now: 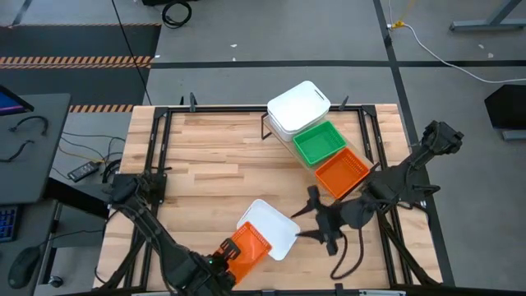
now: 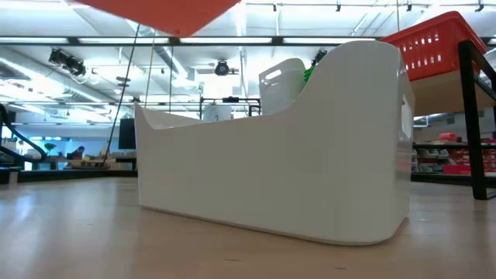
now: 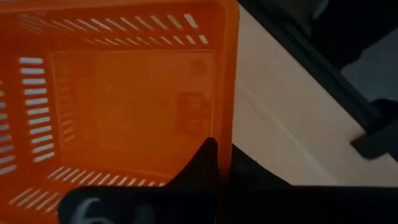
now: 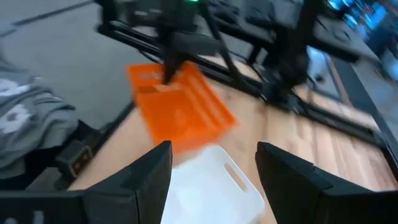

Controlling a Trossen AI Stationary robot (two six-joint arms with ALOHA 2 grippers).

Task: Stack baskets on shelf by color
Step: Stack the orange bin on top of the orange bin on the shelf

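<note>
My right gripper should stack the orange basket on the shelf's orange one, so it needs to grab the basket by its free slotted side's rim (image 4: 214,93).
My left gripper (image 1: 228,252) is shut on an orange slotted basket (image 1: 249,245) near the table's near edge. The basket hangs tilted in the air and shows at the top of the low view (image 2: 163,14). Beside it a white basket (image 1: 273,228) rests on its bottom on the table. My right gripper (image 1: 316,219) hovers open to the right of the white basket, holding nothing. The slanted shelf (image 1: 266,125) at the far middle carries a white basket (image 1: 299,106), a green basket (image 1: 319,141) and an orange basket (image 1: 341,173). My left gripper holds the orange basket by a side wall's rim (image 3: 225,134), near a corner. One finger (image 3: 204,158) is inside the basket and the other is outside the wall. The fingers come from above, slanting down. The basket is lifted clear of the table and hangs tilted.
Black frame rails (image 1: 156,156) run along the table's left and right sides. Bare wooden tabletop (image 1: 214,164) lies between the shelf and the left rail. A grey cloth (image 4: 31,118) shows beyond the table's edge in the right wrist view.
</note>
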